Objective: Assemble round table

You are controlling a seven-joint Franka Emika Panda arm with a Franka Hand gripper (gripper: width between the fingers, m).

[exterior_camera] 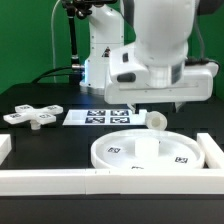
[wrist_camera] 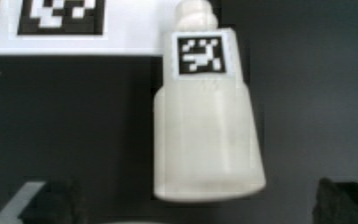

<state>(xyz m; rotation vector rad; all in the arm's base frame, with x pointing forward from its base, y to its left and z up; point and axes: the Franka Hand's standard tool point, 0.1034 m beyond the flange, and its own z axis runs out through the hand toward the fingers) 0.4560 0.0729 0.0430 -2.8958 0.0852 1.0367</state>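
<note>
The gripper needs to pick up the short white leg by its thick end (wrist_camera: 210,178), so that the leg's thin end stays free.
The short white leg (wrist_camera: 211,130) lies on its side on the black table, with a square tag near its thin end. In the exterior view it (exterior_camera: 155,120) lies just behind the large round disc (exterior_camera: 140,150), beside the marker board. My gripper (wrist_camera: 197,205) is open and empty above the leg's thick end. One dark finger (wrist_camera: 43,200) is on either side of that end, and neither touches it. In the exterior view the gripper (exterior_camera: 172,102) hangs low over the leg. The cross-shaped base (exterior_camera: 33,115) lies apart at the exterior view's left.
The marker board (exterior_camera: 105,117) lies flat behind the disc and shows in the wrist view (wrist_camera: 51,25) near the leg's thin end. White border rails run along the front (exterior_camera: 60,180) and the exterior view's right (exterior_camera: 212,150).
</note>
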